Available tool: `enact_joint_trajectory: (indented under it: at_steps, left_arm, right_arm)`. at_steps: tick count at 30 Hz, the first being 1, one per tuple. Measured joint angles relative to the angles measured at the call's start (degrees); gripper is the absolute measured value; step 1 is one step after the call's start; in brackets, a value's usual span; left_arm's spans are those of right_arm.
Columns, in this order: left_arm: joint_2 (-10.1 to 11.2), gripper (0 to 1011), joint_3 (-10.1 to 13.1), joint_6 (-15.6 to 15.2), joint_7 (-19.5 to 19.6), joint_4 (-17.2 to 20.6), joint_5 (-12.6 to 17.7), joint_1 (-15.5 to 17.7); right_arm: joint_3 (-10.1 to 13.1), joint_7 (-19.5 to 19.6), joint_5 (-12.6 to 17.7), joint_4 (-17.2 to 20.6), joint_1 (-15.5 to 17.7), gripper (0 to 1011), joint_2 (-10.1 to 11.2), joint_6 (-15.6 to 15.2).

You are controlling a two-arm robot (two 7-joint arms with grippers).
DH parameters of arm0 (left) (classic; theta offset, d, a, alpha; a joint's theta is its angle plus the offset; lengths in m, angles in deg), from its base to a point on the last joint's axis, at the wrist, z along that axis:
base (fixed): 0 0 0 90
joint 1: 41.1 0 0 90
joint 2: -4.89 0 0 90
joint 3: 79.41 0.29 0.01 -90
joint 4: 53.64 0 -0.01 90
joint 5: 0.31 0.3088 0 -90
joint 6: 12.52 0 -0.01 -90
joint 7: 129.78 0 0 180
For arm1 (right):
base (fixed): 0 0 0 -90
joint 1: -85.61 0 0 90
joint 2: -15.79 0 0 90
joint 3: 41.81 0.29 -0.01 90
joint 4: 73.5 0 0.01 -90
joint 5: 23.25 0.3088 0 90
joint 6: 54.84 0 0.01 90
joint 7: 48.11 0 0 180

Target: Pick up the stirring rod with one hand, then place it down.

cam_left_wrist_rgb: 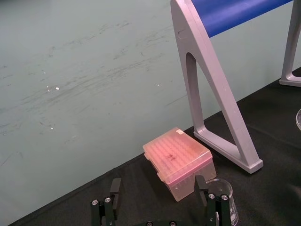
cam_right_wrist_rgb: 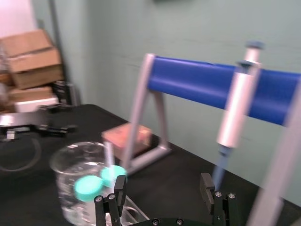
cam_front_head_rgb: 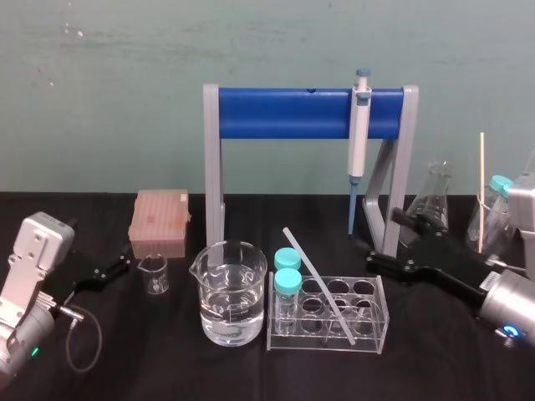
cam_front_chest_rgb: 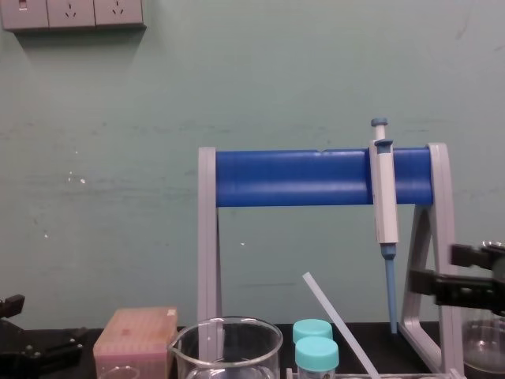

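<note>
The right gripper picks up the rod by its upper part (cam_front_chest_rgb: 322,298) next, since the rod's lower end sits down in the rack beside the capped tubes.
The stirring rod (cam_front_head_rgb: 322,284) is a thin translucent whitish rod. It leans tilted in the clear tube rack (cam_front_head_rgb: 380,322), its top end pointing up to the left; the chest view shows the stirring rod (cam_front_chest_rgb: 339,324) rising just right of the capped tubes. My right gripper (cam_front_head_rgb: 383,240) hovers open just right of the rack, behind it and apart from the rod, with nothing between its fingers (cam_right_wrist_rgb: 206,184). My left gripper (cam_front_head_rgb: 117,266) rests open at the left near the pink tip box (cam_left_wrist_rgb: 178,160).
A glass beaker (cam_front_head_rgb: 232,292) of water stands left of the rack. Two teal-capped tubes (cam_front_head_rgb: 287,280) sit in it. A grey-and-blue pipette (cam_front_head_rgb: 359,134) hangs on the blue stand (cam_front_head_rgb: 284,113). A small beaker (cam_front_head_rgb: 153,274), a flask (cam_front_head_rgb: 435,200) and a beige stick (cam_front_head_rgb: 481,192) are nearby.
</note>
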Motion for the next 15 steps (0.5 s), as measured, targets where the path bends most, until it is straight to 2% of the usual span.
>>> enact_joint_trajectory:
  at_steps: [6,15]
  left_arm:
    - [0.0,1000,0.0,0.0,0.0,0.0,0.0,0.0]
    - [0.0,1000,0.0,0.0,0.0,0.0,0.0,0.0]
  right_arm:
    - [-2.3,-5.1,-1.1,-1.5,-3.1,1003,-1.8,-0.1]
    - [-6.2,-10.2,-4.0,-7.3,-8.7,1003,-5.6,-0.6]
